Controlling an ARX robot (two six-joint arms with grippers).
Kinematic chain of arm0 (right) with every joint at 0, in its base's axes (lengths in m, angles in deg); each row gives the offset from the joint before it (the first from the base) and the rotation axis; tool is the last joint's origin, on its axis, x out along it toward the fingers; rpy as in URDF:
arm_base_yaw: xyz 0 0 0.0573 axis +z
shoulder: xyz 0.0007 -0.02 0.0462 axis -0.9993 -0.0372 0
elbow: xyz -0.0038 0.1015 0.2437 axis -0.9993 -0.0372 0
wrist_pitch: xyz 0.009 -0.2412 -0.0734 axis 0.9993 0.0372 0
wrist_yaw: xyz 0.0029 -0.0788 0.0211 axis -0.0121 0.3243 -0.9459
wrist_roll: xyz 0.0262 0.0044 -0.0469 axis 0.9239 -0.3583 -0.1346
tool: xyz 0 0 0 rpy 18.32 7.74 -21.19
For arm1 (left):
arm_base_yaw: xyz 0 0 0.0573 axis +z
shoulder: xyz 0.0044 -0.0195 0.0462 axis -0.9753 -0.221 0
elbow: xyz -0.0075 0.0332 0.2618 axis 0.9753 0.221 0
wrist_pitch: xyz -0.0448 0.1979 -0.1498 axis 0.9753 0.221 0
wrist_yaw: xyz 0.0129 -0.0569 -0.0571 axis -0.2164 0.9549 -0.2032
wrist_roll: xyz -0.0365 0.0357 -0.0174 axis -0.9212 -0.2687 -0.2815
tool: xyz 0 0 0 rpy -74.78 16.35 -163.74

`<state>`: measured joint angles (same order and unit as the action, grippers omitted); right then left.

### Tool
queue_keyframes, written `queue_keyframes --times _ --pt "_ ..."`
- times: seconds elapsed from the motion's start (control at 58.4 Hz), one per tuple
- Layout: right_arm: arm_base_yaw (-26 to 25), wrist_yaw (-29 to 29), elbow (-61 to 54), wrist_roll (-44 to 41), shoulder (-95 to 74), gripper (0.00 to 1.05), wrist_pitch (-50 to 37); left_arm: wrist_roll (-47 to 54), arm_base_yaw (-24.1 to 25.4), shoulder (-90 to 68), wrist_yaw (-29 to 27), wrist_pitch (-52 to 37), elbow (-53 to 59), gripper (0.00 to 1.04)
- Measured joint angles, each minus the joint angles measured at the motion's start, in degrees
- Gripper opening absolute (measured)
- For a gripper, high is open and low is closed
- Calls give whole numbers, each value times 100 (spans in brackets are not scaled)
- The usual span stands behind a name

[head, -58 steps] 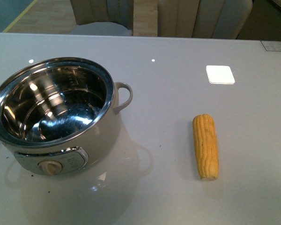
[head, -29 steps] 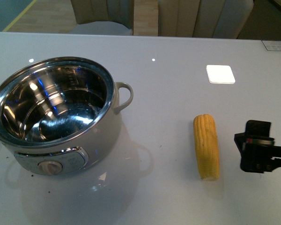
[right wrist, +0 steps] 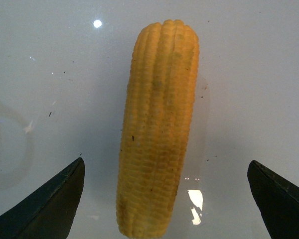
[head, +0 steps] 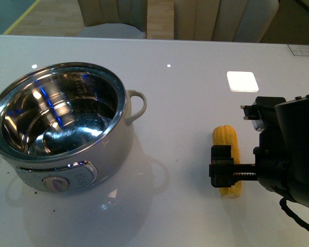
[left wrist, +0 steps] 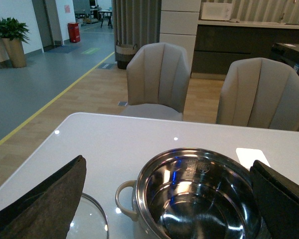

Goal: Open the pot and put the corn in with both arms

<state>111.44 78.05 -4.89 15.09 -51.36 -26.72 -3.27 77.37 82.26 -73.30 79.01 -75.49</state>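
Observation:
My right gripper should next pick up the corn around the middle of its cob [right wrist: 155, 134] to put it in, because its long ends would tip if held there.
The cream-white pot [head: 67, 154] stands at the left of the table with no lid on, its steel bowl empty. The yellow corn [head: 225, 140] lies flat right of it, pointing away from me. My right gripper [head: 239, 175] is open just above the corn's middle, and the black arm hides part of the cob. In the right wrist view the corn [right wrist: 157, 129] lies lengthwise between the spread fingers [right wrist: 55, 204], untouched. My left gripper [left wrist: 164, 209] is open and empty, with the pot [left wrist: 199, 194] well beyond its fingers; it is out of the front view.
A glass lid [left wrist: 89, 221] lies on the table beside the pot's loop handle [left wrist: 123, 199]. A bright white square [head: 242, 81] shows on the table beyond the corn. Two beige chairs [left wrist: 159, 79] stand past the far edge.
My right arm has come in from the right edge to over the corn; its open gripper now stands over the cob's middle. The pot and corn have not moved.

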Motion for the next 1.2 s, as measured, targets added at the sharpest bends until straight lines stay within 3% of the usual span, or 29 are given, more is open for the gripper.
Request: queue_keyframes --times 0.753,1.13,1.199 --pt "26 94 1130 52 -1578 95 28 0 0 0 0 0 0 98" --pt "-28 109 1082 48 -1541 40 149 0 0 0 0 0 0 98" --pt "-44 42 988 48 -1458 34 175 0 0 0 0 0 0 98"
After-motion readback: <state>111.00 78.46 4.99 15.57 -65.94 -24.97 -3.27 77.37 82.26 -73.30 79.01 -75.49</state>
